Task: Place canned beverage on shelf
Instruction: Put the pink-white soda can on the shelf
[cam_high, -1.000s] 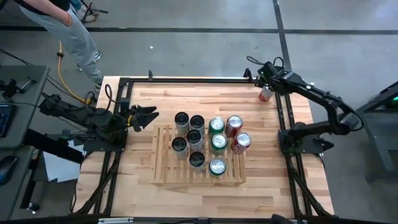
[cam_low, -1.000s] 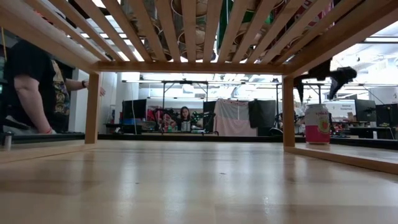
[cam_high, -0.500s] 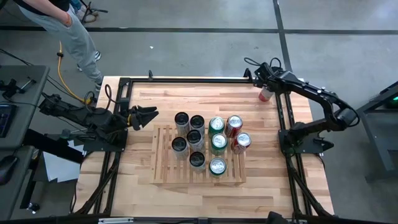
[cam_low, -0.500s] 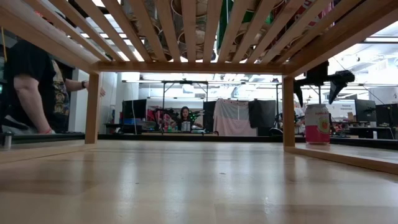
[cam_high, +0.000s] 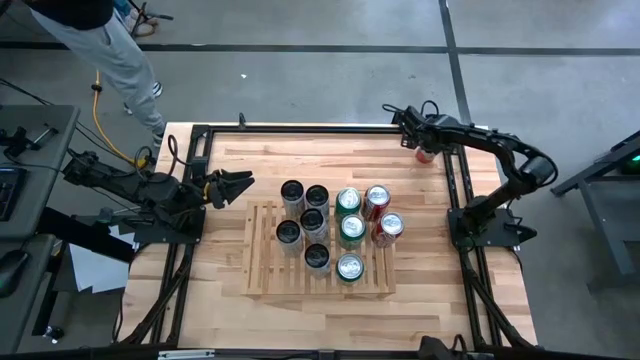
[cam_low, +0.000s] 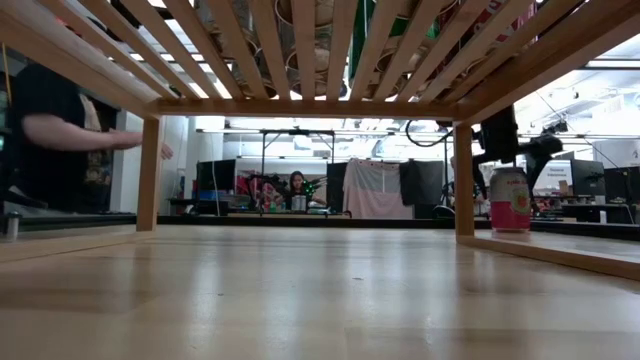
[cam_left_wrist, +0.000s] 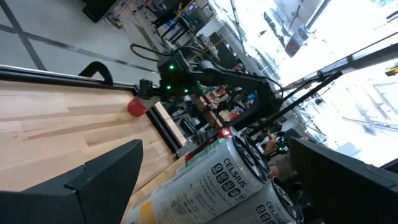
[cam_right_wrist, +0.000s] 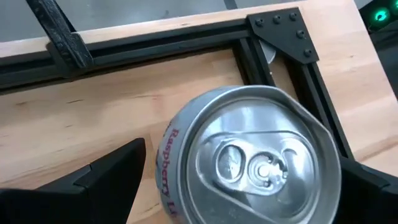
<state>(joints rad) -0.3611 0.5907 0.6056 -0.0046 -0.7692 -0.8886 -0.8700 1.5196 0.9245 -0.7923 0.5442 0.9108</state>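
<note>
The fingers of my right gripper are beside the pink can's sides in the right wrist view, around the can's silver lid (cam_right_wrist: 256, 165). My right gripper should close on it now.
A pink canned beverage (cam_high: 426, 154) stands upright on the tabletop at the far right corner, apart from the shelf. It also shows in the low view (cam_low: 510, 200) and from above in the right wrist view (cam_right_wrist: 252, 158). My right gripper (cam_high: 420, 140) is open just above the can (cam_low: 510, 155), fingers pointing down, one finger (cam_right_wrist: 106, 174) on either side of the can's top, touching nothing. The slatted wooden shelf (cam_high: 265, 255) lies mid-table and carries several black, green and red cans (cam_high: 350, 228). My left gripper (cam_high: 240, 185) waits open at the shelf's left.
The table's black frame rail (cam_high: 455, 190) and its corner bracket (cam_right_wrist: 283, 31) run close beside the pink can. Bare tabletop (cam_high: 300, 155) lies between the can and the shelf. A person (cam_high: 100, 40) stands beyond the table's far left corner.
My right gripper has come down until it stands over the pink can, still open. The can has not moved. The person beyond the far left corner has shifted.
</note>
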